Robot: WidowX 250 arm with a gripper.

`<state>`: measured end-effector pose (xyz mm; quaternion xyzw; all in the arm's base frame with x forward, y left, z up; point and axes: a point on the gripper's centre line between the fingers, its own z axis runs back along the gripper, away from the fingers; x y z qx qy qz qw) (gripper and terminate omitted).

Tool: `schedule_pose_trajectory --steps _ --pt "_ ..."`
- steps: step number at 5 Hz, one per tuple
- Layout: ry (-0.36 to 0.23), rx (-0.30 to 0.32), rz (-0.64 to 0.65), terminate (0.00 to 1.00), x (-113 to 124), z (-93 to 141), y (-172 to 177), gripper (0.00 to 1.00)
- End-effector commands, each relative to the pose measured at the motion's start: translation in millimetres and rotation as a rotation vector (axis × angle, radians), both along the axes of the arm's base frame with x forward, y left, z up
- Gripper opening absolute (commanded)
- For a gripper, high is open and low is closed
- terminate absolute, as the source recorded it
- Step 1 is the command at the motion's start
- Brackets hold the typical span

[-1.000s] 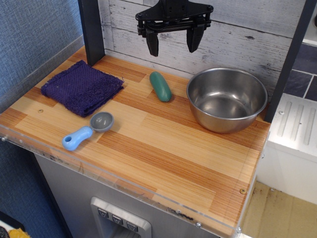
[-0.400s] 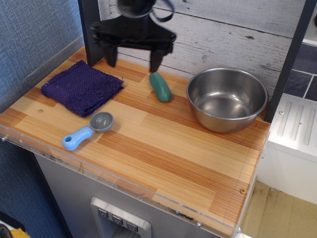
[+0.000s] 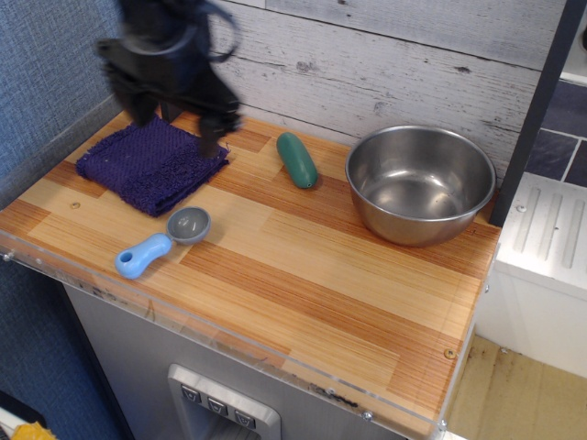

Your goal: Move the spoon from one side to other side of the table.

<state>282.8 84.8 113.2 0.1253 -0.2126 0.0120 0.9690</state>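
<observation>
The spoon should move to the other side of the table, so my gripper should grab it by its light-blue handle (image 3: 145, 255) next.
The spoon (image 3: 160, 241) lies flat near the front left of the wooden table (image 3: 303, 275), with its grey bowl toward the back right and its light-blue handle toward the front left edge. My black gripper (image 3: 174, 119) hangs above the purple cloth, behind the spoon and well above it. It is blurred by motion. Its two fingers (image 3: 213, 128) point down and stand wide apart with nothing between them.
A folded purple cloth (image 3: 151, 163) lies at the back left. A green oblong object (image 3: 297, 159) lies at the back middle. A large steel bowl (image 3: 420, 182) stands at the back right. A clear acrylic rim (image 3: 229, 335) runs along the front edge.
My gripper has moved left and somewhat toward the front, from above the green object at the back wall to over the purple cloth. The spoon has not moved.
</observation>
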Motion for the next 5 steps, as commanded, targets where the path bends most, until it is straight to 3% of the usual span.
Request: schedule_pose_trajectory --steps 1,5 --pt "0.168 0.09 -0.173 0.0 3.3 -28.1 27.8 1.0" --pt "0.328 0.038 -0.158 0.0 -32.8 -77.4 18.7 1.0"
